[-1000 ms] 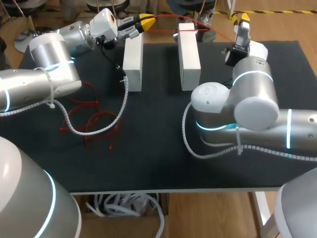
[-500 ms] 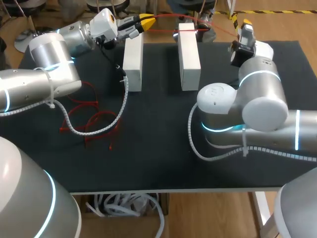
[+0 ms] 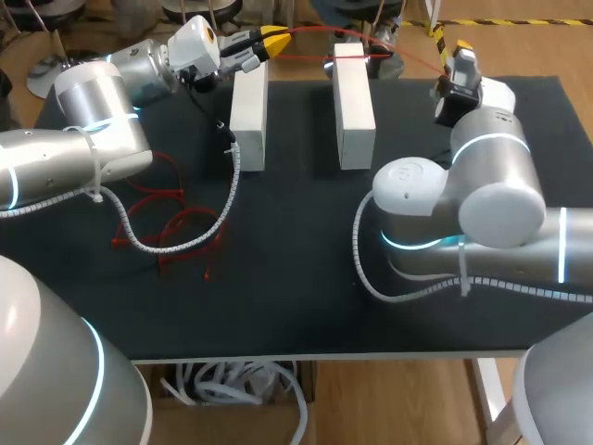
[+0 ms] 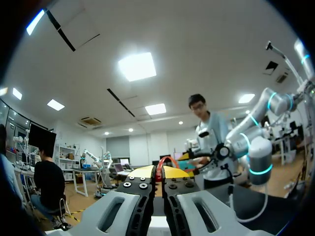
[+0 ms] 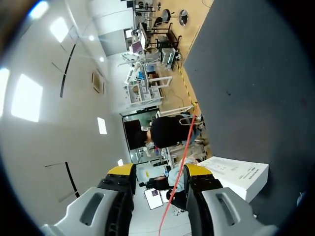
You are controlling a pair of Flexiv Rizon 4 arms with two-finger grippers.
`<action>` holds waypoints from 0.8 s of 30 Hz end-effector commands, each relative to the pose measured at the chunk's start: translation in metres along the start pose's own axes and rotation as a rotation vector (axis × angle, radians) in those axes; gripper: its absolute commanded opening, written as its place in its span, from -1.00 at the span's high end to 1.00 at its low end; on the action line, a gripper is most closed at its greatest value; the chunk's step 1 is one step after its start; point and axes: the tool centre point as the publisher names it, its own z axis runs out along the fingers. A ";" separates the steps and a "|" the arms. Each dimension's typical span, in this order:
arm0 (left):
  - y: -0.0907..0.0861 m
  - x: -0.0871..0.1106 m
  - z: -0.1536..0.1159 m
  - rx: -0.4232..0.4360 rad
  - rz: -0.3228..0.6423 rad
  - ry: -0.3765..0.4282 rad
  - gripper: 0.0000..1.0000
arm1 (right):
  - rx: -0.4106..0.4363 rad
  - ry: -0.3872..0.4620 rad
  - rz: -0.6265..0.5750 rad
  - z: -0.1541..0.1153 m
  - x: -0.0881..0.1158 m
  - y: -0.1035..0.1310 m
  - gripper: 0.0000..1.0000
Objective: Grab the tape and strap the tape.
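Observation:
My right gripper is to grip the red tape next by its part leading from my left gripper, to bring the tape's free end round to the end in my left gripper and strap it into a loop.
A thin red tape runs from my left gripper, over the far end of the right white box, toward my right gripper at the table's far edge. In the left wrist view my left gripper is shut on the red tape, which loops out just ahead of the yellow tips. In the right wrist view my right gripper is open. The red tape passes between its fingers, close to one fingertip. More tape lies in loose coils on the mat at the left.
Two white boxes stand side by side at the back of the black mat: the left white box and the right one, also seen as a white box beside my right gripper. My right arm's elbow bulks over the mat's right half.
My right arm has shifted a little to the right, its gripper staying at the far edge by the tape. The left arm and the tape in it have not moved.

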 end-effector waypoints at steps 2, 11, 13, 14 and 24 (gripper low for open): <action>0.001 0.000 0.000 0.003 0.002 -0.001 1.00 | -0.002 -0.005 -0.004 0.002 0.003 0.002 0.20; 0.001 0.000 0.000 0.003 0.002 -0.001 1.00 | -0.022 0.009 0.010 0.010 0.005 -0.004 0.24; 0.001 0.000 0.000 0.003 0.002 -0.001 1.00 | -0.023 0.011 0.011 0.011 0.004 -0.004 0.25; 0.001 0.000 0.000 0.003 0.002 -0.001 1.00 | -0.023 0.012 0.011 0.011 0.004 -0.004 0.27; 0.001 0.000 0.000 0.003 0.002 -0.001 1.00 | -0.029 0.015 -0.003 0.012 0.002 -0.004 1.00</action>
